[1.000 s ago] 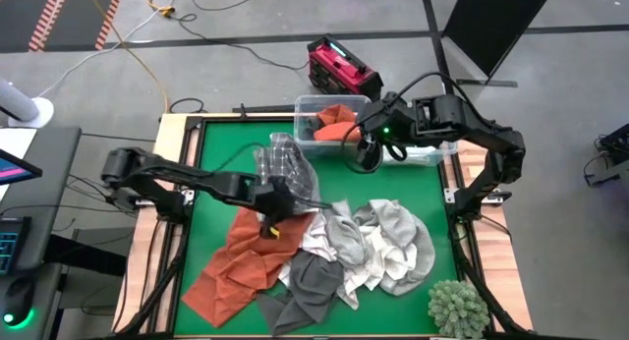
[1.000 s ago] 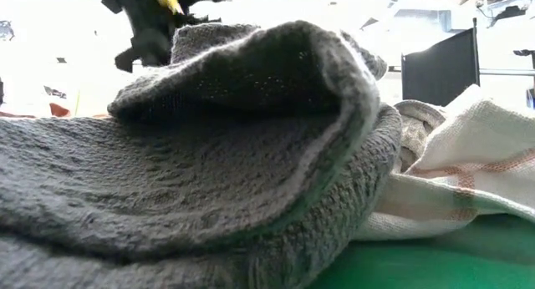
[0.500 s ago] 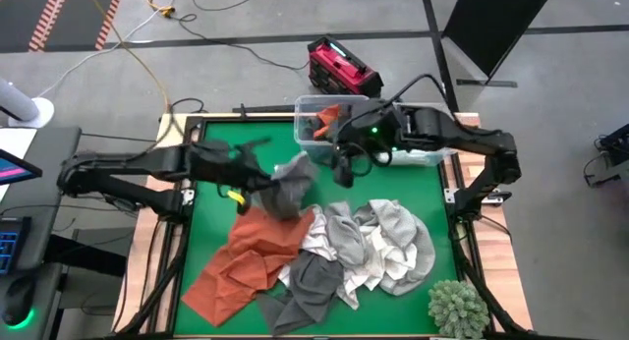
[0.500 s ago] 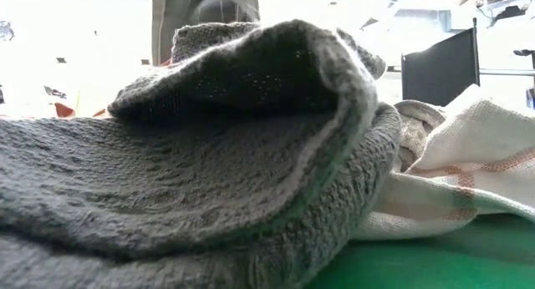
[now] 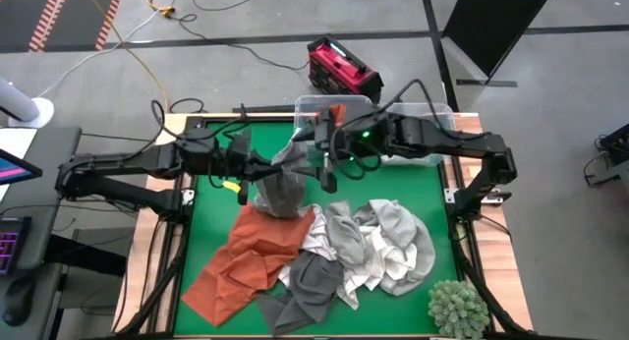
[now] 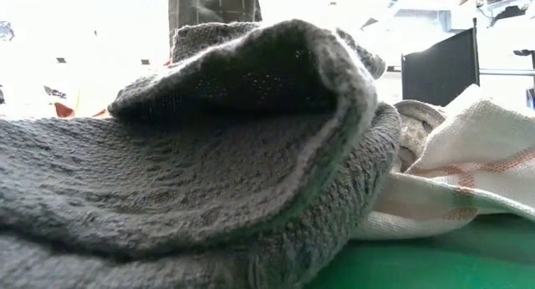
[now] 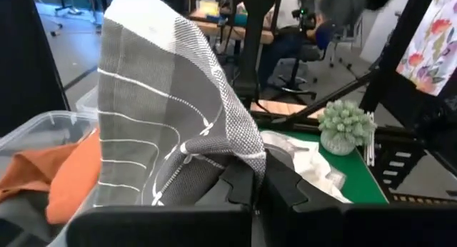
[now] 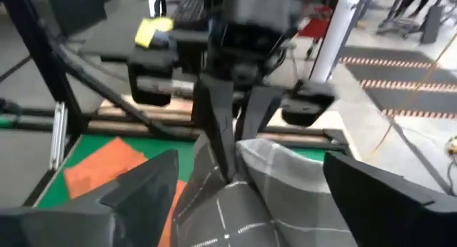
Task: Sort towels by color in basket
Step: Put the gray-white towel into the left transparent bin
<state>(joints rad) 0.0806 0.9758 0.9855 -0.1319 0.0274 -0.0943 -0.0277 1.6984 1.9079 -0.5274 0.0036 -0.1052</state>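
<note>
I should sort the checked towel into the clear basket, so next my right gripper should grab it by its bunched fold [image 8: 237,200].
A grey-and-white checked towel [image 5: 280,188] hangs in my left gripper [image 5: 259,169], which is shut on it above the table's far middle. My right gripper [image 5: 321,161] is open and level, facing the left one. Its fingers [image 8: 146,183] stand on either side of the checked towel [image 8: 264,193]; I see no touch. The clear basket [image 5: 432,151] at the far edge holds a rust-orange towel [image 7: 53,179]. Another rust-orange towel [image 5: 246,256], dark grey towels [image 6: 209,155] and light grey and white towels [image 5: 378,242] lie heaped on the green mat. My left gripper pinches a bunched fold of the checked towel [image 8: 230,150] between its two fingers [image 8: 218,118]. The fingers come at it almost level from the table's left. The towel hangs loose below the hold; whether its lower end [image 5: 278,208] clears the pile, I cannot tell.
A green spiky plant ball [image 5: 458,308] sits at the mat's near right corner. A red box [image 5: 342,70] lies on the floor beyond the basket. Bare green mat [image 5: 211,212] shows at the left. Wooden rails [image 5: 175,242] edge the table.
My left gripper has risen from the pile and drawn toward the table's left and far edge, tipping up to near level; the checked towel has come up with it. My right gripper has moved from the basket toward the table's left, up to the hanging towel, and tipped level.
</note>
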